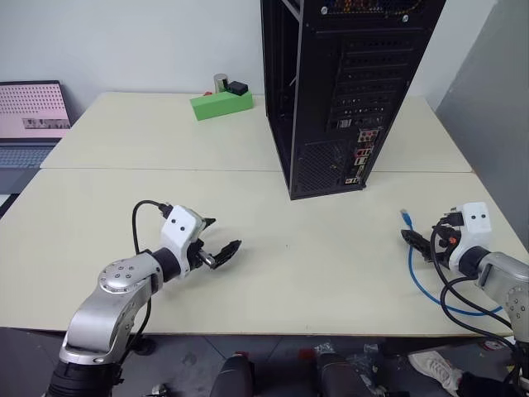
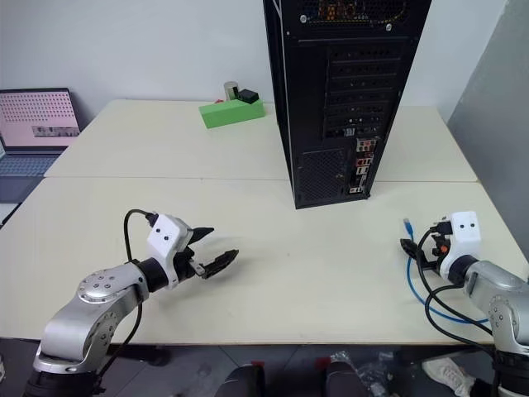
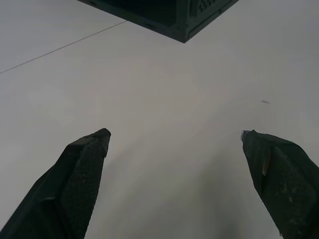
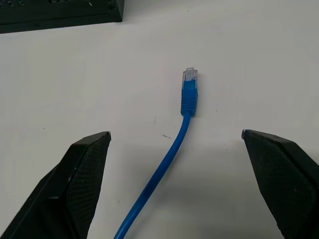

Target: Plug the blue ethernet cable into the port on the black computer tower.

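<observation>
My right gripper's fingers are still short of the blue plug [image 1: 406, 218], so it is too early to close. My right gripper should move about 4 cm toward the plug and about 3 cm down first, then close on it.
The black computer tower [image 1: 347, 83] stands upright at the back centre of the table, its rear panel with small coloured ports [image 1: 357, 157] facing me. The blue ethernet cable [image 1: 411, 263] lies on the table at the right, and its clear-tipped plug [image 4: 190, 82] points toward the tower. My right gripper [image 4: 175, 134] hovers open just behind the plug, with the cable [image 4: 169, 154] running between its fingers untouched. My left gripper [image 1: 221, 236] is open over bare table at the left front, with nothing between its fingers [image 3: 84, 169]. A corner of the tower [image 3: 174, 20] lies ahead of it.
A green block [image 1: 221, 104] with a small silver cylinder and a black part on it sits at the back, left of the tower. A laptop [image 1: 31, 116] stands off the table's far left. The table [image 1: 289, 273] has a seam across its middle. A grey partition [image 1: 496, 99] rises at the right.
</observation>
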`<state>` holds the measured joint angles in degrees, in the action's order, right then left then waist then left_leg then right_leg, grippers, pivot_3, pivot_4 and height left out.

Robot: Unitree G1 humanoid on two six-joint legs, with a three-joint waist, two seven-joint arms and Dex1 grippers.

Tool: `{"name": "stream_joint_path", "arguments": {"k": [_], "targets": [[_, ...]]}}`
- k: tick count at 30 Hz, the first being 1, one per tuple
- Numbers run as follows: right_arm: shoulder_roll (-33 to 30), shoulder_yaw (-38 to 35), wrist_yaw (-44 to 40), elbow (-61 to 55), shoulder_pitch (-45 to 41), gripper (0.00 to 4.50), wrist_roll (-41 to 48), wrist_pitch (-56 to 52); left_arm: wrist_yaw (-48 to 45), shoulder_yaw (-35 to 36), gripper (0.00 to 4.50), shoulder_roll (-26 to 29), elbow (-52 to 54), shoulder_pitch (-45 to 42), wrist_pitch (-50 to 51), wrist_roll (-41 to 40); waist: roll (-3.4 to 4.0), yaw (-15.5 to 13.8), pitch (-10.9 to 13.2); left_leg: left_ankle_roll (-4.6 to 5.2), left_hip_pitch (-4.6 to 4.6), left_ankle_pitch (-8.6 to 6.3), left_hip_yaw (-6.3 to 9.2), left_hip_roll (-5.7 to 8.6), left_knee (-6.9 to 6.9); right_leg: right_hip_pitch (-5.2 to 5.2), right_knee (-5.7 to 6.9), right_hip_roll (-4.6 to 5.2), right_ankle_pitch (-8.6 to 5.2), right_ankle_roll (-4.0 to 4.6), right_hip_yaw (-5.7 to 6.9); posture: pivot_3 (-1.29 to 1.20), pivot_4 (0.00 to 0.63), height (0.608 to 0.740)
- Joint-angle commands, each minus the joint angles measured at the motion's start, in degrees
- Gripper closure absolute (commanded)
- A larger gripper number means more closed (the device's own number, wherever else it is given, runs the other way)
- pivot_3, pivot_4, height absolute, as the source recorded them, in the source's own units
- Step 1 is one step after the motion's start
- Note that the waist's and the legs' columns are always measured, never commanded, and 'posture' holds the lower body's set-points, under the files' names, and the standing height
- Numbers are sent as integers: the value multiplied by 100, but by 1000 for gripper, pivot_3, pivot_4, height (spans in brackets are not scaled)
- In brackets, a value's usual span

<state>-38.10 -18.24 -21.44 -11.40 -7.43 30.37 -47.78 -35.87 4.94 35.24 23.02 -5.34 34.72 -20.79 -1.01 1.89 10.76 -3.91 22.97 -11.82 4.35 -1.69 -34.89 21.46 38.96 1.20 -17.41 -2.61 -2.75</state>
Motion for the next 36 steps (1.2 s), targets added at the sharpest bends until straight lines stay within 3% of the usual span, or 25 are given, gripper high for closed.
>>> {"name": "stream_joint_path", "arguments": {"k": [1,13,25,36], "targets": [[-22,-98,-88,-187,-6,35,-37,120,-97,97,0,103,288,-40,-15,-121,0,0,0,0,0,0,0,0,0,0,0,0,0,0,0,0,150,740],[-27,-225,-244,-575,388,35,-103,376,-361,-332,0,159,116,-347,-325,100,0,-7,0,0,1,0,0,0,0,0,0,0,-1,0,0,0,150,740],[185,-686,-431,-1879,1516,35,187,518,-1106,-1681,0,-542,-1218,-2042,-850,475,-2,-17,1,0,4,0,3,1,-1,-1,-2,-3,-14,-23,5,0,150,740],[488,-442,138,-1900,1326,35,-35,319,-2028,-2546,0,-1155,-2218,-2917,-1399,794,-2,-4,1,0,5,0,3,2,-3,0,-2,-4,-13,-23,2,0,150,740]]}}
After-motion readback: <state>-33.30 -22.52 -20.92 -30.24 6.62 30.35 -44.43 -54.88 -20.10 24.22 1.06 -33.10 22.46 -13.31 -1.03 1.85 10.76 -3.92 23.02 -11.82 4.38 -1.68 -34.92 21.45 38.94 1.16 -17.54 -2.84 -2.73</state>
